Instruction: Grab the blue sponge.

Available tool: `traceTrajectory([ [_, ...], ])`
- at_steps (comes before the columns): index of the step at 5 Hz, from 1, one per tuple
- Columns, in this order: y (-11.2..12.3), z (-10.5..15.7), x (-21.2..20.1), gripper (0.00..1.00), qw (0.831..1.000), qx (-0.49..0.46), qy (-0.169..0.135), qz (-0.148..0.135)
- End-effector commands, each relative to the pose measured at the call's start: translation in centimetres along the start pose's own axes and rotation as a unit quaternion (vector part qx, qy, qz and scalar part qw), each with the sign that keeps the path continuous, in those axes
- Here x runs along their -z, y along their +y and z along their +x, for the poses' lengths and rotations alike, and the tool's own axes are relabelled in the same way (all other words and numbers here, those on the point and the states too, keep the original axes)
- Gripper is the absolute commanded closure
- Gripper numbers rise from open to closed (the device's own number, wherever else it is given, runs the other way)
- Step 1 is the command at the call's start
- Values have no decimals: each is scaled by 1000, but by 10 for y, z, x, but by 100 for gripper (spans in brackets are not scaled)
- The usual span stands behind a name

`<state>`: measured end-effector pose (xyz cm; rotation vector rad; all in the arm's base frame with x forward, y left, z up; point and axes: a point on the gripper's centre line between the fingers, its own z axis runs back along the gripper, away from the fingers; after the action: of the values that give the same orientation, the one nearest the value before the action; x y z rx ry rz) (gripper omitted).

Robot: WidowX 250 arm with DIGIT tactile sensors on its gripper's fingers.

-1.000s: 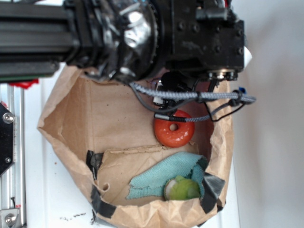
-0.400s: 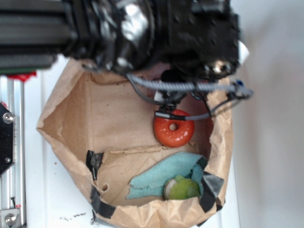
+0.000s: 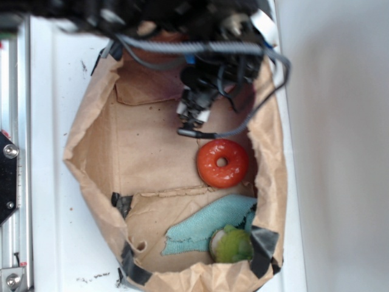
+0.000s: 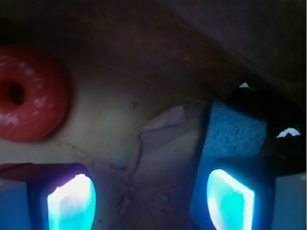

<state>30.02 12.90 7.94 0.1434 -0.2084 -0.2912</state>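
Observation:
The blue sponge should be gripped next by its long sides with the robot's gripper, to get the sponge out of the paper bag point(image 3: 91, 152).
The blue sponge point(image 4: 235, 132) shows in the wrist view as a porous medium-blue slab. It lies on the brown paper floor just beyond my right finger point(image 4: 230, 199), which covers its near end. My gripper point(image 4: 151, 201) is open, with only creased paper between the fingers. In the exterior view the gripper point(image 3: 194, 112) hangs inside the far end of the paper bag point(image 3: 91, 152), above the orange ring point(image 3: 222, 163). The arm hides the sponge in that view.
The orange ring point(image 4: 26, 100) lies at the wrist view's left. A pale teal cloth point(image 3: 206, 226) and a green round object point(image 3: 233, 245) lie at the bag's near end. The bag's walls stand all round, patched with black tape point(image 3: 121, 204). Grey cables point(image 3: 255, 115) loop off the arm.
The arm has moved toward the far end of the bag. The orange ring, partly covered by cables before, now lies fully uncovered.

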Motion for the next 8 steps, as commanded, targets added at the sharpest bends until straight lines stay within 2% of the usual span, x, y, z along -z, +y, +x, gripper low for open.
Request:
traceTrajectory([
  [1, 27, 6, -14, 0, 996, -50, -15, 73],
  [2, 32, 11, -8, 0, 993, -75, -7, 93],
  [4, 55, 16, -3, 0, 991, -105, 9, 78],
  [6, 50, 27, 3, 0, 990, -106, 15, 94],
  [7, 49, 29, 0, 0, 991, -103, 19, 84],
  [8, 46, 16, -30, 0, 996, -83, -3, 30],
])
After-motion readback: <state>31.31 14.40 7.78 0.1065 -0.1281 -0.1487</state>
